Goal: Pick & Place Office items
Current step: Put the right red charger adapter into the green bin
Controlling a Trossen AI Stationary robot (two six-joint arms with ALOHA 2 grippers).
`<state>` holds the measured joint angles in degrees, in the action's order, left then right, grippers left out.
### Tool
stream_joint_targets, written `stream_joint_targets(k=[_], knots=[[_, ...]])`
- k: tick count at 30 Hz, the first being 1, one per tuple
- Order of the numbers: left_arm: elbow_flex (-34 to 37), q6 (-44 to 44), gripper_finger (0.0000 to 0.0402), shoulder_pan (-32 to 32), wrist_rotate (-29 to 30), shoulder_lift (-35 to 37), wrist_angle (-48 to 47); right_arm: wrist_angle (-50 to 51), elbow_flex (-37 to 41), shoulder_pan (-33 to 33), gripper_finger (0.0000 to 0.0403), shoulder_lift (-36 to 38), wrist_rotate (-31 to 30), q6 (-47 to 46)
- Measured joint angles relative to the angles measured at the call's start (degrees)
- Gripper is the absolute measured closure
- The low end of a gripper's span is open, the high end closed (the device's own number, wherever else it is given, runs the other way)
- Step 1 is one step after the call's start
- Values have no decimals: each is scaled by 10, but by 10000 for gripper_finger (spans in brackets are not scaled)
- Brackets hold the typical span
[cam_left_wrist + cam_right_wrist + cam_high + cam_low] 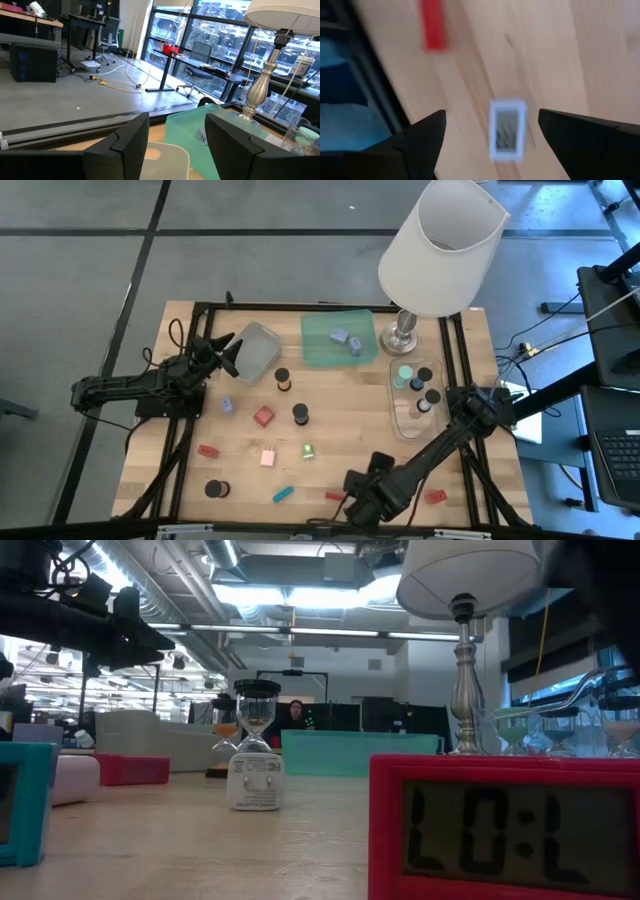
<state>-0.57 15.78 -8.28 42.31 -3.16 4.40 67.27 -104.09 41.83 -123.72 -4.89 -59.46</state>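
Observation:
My right gripper will next grab the red block by its long sides, to place it among the office items in the green tray.
The office items lie scattered on the wooden table: black cylinders, a red block, a pink block, a teal bar and a red bar. My right gripper hovers open low over the table's near edge. In its wrist view, a small white block with a grey face lies between and beyond the open fingers, with a red bar farther off. My left gripper is open above the grey tray; the tray's pale rim shows between its fingers.
The green tray holds lavender blocks. The clear tray holds a mint cap and black cylinders. The white-shaded lamp stands at the far right. Black frame rails run along the table's sides. A red display block fills the low view's foreground.

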Motion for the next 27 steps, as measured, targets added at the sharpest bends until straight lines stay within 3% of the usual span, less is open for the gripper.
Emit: stream_joint_targets(k=[5, 9, 17, 22, 27], knots=[[0, 0, 210, 0, 0, 0, 0, 54, 26, 16, 83, 0, 87, -79], [0, 0, 211, 0, 0, 0, 0, 69, 47, 35, 83, 0, 159, -89], [0, 0, 210, 0, 0, 0, 0, 116, 47, 66, 83, 0, 223, 12], [0, 0, 212, 0, 0, 0, 0, 153, 48, 67, 83, 0, 227, 63], [0, 0, 210, 0, 0, 0, 0, 144, 85, 67, 83, 1, 281, 95]])
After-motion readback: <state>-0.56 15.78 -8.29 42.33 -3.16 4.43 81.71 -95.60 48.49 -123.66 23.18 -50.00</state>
